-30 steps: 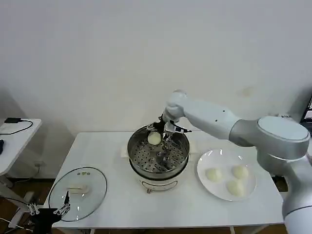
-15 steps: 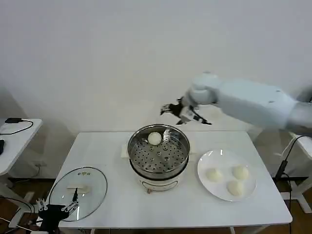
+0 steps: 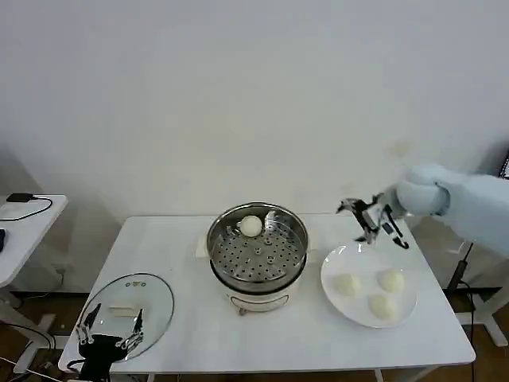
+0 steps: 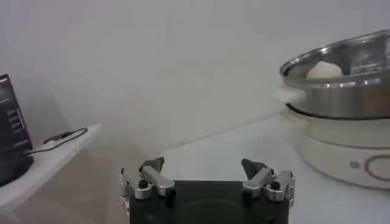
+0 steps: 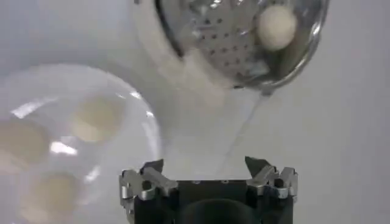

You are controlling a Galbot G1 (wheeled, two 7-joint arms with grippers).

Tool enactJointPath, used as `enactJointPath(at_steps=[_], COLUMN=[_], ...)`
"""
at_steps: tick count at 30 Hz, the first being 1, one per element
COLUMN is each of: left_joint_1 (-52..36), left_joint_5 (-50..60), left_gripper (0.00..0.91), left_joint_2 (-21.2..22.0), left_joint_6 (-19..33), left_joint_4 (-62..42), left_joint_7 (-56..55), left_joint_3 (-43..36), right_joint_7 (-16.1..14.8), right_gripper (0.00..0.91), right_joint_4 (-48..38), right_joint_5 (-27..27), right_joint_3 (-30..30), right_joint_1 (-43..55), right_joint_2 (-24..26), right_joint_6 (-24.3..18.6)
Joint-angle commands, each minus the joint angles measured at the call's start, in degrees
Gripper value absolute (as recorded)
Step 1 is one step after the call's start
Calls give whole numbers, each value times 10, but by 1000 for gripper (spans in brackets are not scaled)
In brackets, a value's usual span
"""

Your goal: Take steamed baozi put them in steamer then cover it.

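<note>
My right gripper grabs the baozi closest to the steamer by its round sides next, to fill the steamer (image 3: 257,253).
The steel steamer (image 3: 257,253) stands mid-table with one baozi (image 3: 250,227) on its perforated tray near the far rim. Three more baozi (image 3: 347,284) lie on the white plate (image 3: 332,267) to its right. My right gripper (image 3: 371,222) hangs open and empty above the plate's far edge. From that wrist I see the open gripper (image 5: 204,165), the plate (image 5: 42,91), the buns (image 5: 97,117) and the steamer (image 5: 237,42) beyond. The glass cover (image 3: 127,314) lies flat at the front left. My left gripper (image 3: 110,338) is open at the cover's near edge, raised above the table front.
A white side table (image 3: 24,227) with a dark device (image 4: 12,143) and cable stands to the left. The left wrist view takes in the steamer's side (image 4: 341,91) and white base. Bare tabletop (image 3: 175,247) lies between cover and steamer. A wall is close behind.
The right gripper let the baozi go in the steamer, rose, and swung right to above the plate. The left gripper crept slightly right and up by the cover.
</note>
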State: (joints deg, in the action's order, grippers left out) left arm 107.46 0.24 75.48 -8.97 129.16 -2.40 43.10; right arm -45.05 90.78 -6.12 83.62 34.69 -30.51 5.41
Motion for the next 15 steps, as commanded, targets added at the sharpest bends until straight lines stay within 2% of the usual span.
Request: enactJointPath(at_steps=[1,4,15], left_joint_1=[0,-1,-4], left_joint_5=[13,12,10], left_gripper=[907,907,907], left_joint_2=[0,1,2], left_joint_6=[-1,0,-1], left_joint_4=[3,1,-9], left_joint_7=[0,-1,-1], left_joint_3=[-10,-7,1], right_joint_7=[-30,-47,-57], right_gripper=[907,907,907], right_joint_4=[-9,-42,-126], right_joint_5=[-43,-35,-24], right_joint_3=[-27,-57,-114], right_joint_1=[-96,-135,-212], right_joint_2=[40,22,-53], right_joint_6=[54,46,55])
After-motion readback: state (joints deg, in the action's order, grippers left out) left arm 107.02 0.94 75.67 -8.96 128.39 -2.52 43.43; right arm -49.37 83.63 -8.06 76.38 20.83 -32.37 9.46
